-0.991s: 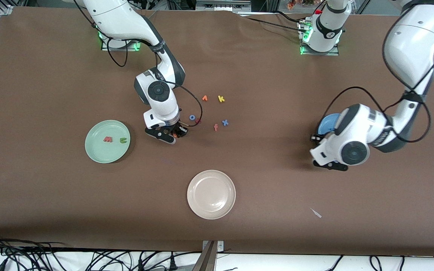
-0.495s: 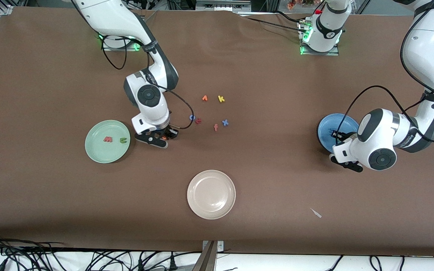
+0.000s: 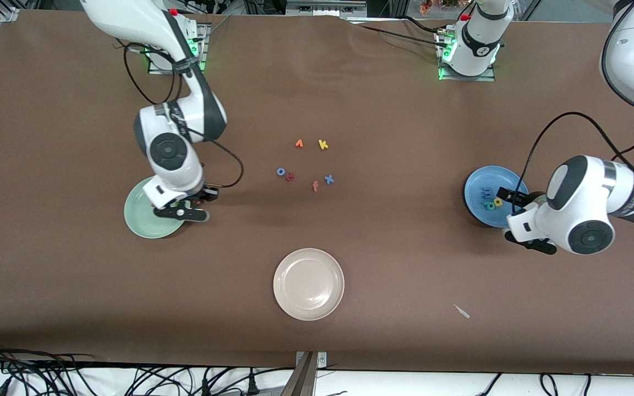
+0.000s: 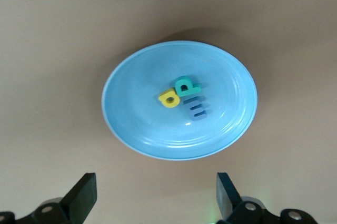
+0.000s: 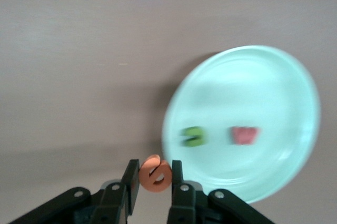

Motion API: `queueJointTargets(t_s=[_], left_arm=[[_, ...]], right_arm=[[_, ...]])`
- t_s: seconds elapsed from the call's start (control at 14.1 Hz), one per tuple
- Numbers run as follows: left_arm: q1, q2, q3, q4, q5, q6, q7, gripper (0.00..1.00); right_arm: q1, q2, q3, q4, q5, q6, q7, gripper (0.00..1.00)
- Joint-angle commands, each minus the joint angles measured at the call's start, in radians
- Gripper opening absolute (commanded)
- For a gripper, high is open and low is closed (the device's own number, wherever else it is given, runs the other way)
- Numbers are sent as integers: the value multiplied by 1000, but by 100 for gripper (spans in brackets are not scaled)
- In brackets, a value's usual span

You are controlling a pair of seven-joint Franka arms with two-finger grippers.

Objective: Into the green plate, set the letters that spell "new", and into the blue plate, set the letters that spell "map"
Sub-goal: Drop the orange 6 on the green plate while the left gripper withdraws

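Observation:
My right gripper holds the orange "e" in its fingertips just outside the plate's rim [image 5: 169, 156]. It should stay closed and move about 7 cm across, over the green plate [image 5: 253, 87], before it lets go of the letter.
The green plate [image 3: 136, 215] [image 5: 253, 87] holds a green "n" [image 5: 193, 136] and a red-pink "w" [image 5: 244, 134]. My right gripper [image 3: 182, 211] [image 5: 155, 181] hangs over that plate's rim, on the side toward the loose letters. It is shut on the orange "e" [image 5: 155, 173]. The blue plate [image 3: 479, 179] [image 4: 137, 108] holds a blue "m" [image 4: 196, 108], a yellow "a" [image 3: 497, 202] [image 4: 169, 98] and a teal "p" [image 3: 490, 207] [image 4: 186, 85], all touching. My left gripper [image 3: 520, 219] [image 4: 156, 197] is open and empty over the table just beside the blue plate.
A cream-white plate [image 3: 309, 283] lies nearer the front camera, mid-table. Loose letters sit mid-table: an orange angular one [image 3: 299, 143], a yellow "k" [image 3: 323, 144], a blue "o" [image 3: 280, 171], a reddish one [image 3: 289, 176], a salmon "f" [image 3: 315, 186] and a blue "x" [image 3: 328, 179]. A white scrap [image 3: 462, 311] lies near the front.
My right gripper carried the orange "e" from beside the loose letters to the green plate's rim. My left gripper, already open, drew back off the blue plate, uncovering the letters in it.

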Motion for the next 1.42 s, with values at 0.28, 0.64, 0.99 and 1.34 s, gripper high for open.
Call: queueJointTargets(t_s=[0.28,0.64,0.99,1.34], left_arm=[[-11,-144,84,33,-112,9,14,100],[-239,-451,414,-147,-377,155,16,100],[-355,-649,491,-176,-392,125,24,100],[-375,-725,546,-172,-477,108,22,100]], right_arm=[[-8,-57,-115,-103,150,-1,-284,52],[-19,-57,-115,-98,166,-4,-290,67],[-17,-79,-112,-61,186,-22,-284,75],[-17,-94,-110,164,186,-296,-278,82]])
